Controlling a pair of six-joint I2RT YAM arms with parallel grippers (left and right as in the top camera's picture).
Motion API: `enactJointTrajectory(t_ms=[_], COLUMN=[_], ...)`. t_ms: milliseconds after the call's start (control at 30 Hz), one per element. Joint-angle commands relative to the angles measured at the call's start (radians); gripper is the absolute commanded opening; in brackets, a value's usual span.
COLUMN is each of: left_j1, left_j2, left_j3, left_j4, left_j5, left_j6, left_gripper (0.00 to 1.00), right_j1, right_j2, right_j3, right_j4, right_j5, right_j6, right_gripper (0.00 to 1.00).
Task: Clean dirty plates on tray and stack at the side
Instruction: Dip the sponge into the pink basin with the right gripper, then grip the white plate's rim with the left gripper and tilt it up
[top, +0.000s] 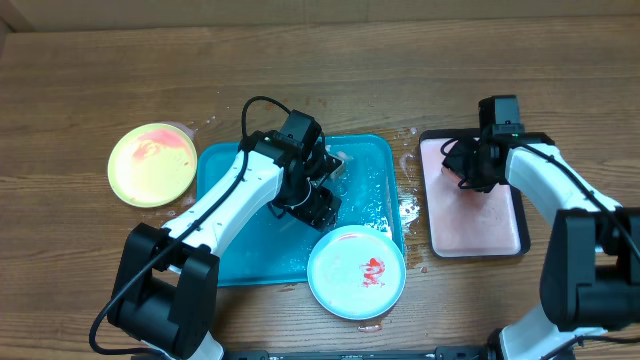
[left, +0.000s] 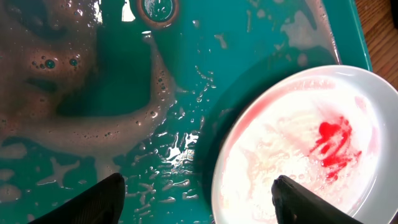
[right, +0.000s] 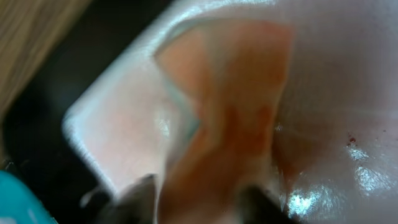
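My left gripper pinches the white plate's rim on its tray side (top: 318, 247) (left: 219, 167) next, since this leaves the plate's smeared side open for cleaning.
A pale blue plate (top: 356, 272) with a red sauce smear rests over the front right corner of the teal tray (top: 230, 240). A yellow-green plate (top: 152, 165) with red smears lies on the table left of the tray. My left gripper (top: 320, 203) hangs open and empty over the wet tray. In the left wrist view, its fingers (left: 202, 199) straddle the rim of the blue plate (left: 292, 149) above the foamy tray floor (left: 124, 93). My right gripper (top: 468, 176) is shut on a stained orange-pink cloth (right: 230, 124) over the pink tray.
The smaller black-rimmed pink tray (top: 480, 225) sits at the right; its wet pink floor (right: 348, 93) shows in the right wrist view. Water is splashed on the table between the two trays (top: 410, 205).
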Motion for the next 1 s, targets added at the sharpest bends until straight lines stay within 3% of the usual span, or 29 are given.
enactJointTrajectory(t_ms=[0, 233, 467, 733, 967], left_j1=[0.0, 0.0, 0.0, 0.0, 0.0], left_j2=[0.014, 0.014, 0.014, 0.014, 0.014], left_j3=[0.003, 0.003, 0.003, 0.003, -0.027], left_j4=[0.0, 0.001, 0.005, 0.017, 0.002], left_j5=[0.011, 0.011, 0.011, 0.009, -0.037], left_j6=[0.018, 0.019, 0.019, 0.019, -0.005], left_gripper=[0.77, 0.79, 0.79, 0.76, 0.78], right_j1=[-0.003, -0.003, -0.003, -0.003, -0.003], right_j2=[0.019, 0.015, -0.063, -0.164, -0.163], right_j3=[-0.009, -0.002, 0.075, 0.122, 0.116], right_j4=[0.014, 0.004, -0.134, -0.43, -0.485], right_j5=[-0.02, -0.042, 0.006, 0.205, 0.203], right_j6=[0.014, 0.012, -0.08, -0.056, -0.06], right_gripper=[0.04, 0.04, 0.04, 0.04, 0.04])
